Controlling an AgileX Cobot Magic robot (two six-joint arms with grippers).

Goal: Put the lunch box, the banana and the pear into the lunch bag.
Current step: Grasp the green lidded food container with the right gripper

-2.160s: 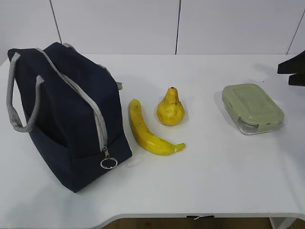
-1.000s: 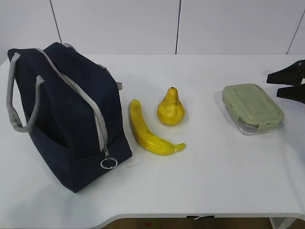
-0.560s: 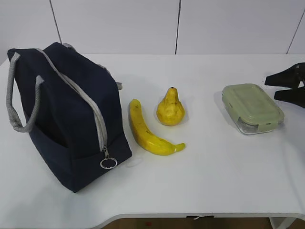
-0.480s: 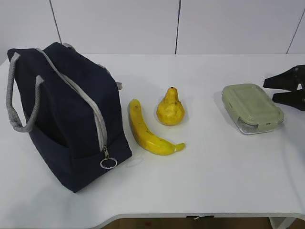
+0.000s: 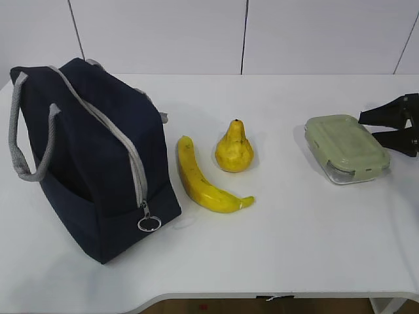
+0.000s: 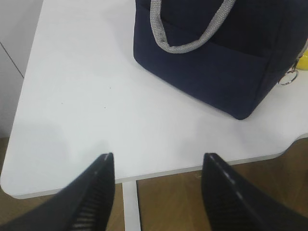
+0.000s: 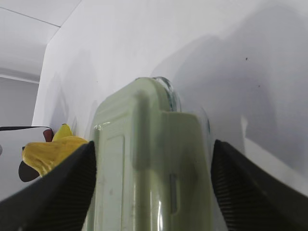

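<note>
The lunch box goes into the bag [image 5: 98, 157]. My right gripper grabs the lunch box by its long side [image 5: 373, 160] next.
The navy lunch bag [image 5: 98, 163] stands at the left, its grey zipper undone along the top with the edges lying close together, pull ring [image 5: 149, 224] at the front. The banana [image 5: 203, 180] and the pear [image 5: 234, 149] lie beside it at mid-table. The lunch box [image 5: 347, 147], green lid on, sits at the right. My right gripper [image 5: 368, 127] is open at the box's right end. In the right wrist view the box [image 7: 154, 183] lies between the spread fingers [image 7: 62, 187] of the gripper [image 7: 153, 144], with no grip visible. My left gripper [image 6: 158, 156] is open and empty, short of the bag [image 6: 216, 57].
The white table's front-left edge [image 6: 144, 175] lies under my left gripper, with brown floor below. A grey bag handle [image 6: 192, 33] hangs on the near side. The pear [image 7: 48, 151] shows beyond the box. A white panelled wall [image 5: 242, 36] stands behind the table.
My right gripper has moved left from the right edge of the view to the lunch box, staying open. The bag, banana, pear and box have not moved.
</note>
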